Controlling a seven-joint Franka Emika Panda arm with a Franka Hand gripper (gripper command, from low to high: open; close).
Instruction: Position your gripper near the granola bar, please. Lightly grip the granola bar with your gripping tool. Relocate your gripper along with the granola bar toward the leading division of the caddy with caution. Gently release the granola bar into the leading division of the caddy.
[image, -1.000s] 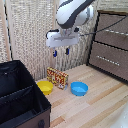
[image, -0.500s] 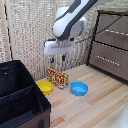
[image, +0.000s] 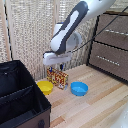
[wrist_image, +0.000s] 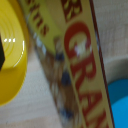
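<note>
The granola bar box needs to be set in the caddy's leading division, so next my gripper needs to grip the box by its top edge.
The granola bar (image: 60, 79) is an orange, red and yellow box standing on the wooden table near the back wall, between two bowls. My gripper (image: 56, 68) hangs just above its top edge, open, with the dark fingers spread to either side. In the wrist view the granola bar (wrist_image: 75, 60) fills most of the picture, very close and blurred, and the fingers do not show clearly. The black caddy (image: 22, 100) stands at the exterior view's left, and its compartments look empty.
A yellow bowl (image: 45, 87) (wrist_image: 12, 55) sits right beside the box on the caddy's side. A blue bowl (image: 79, 89) (wrist_image: 119, 102) sits on the other side. A brown drawer cabinet (image: 111, 47) stands at the exterior view's right.
The arm has come down and shifted towards the exterior view's left, bringing the gripper from well above the box to just over its top.
</note>
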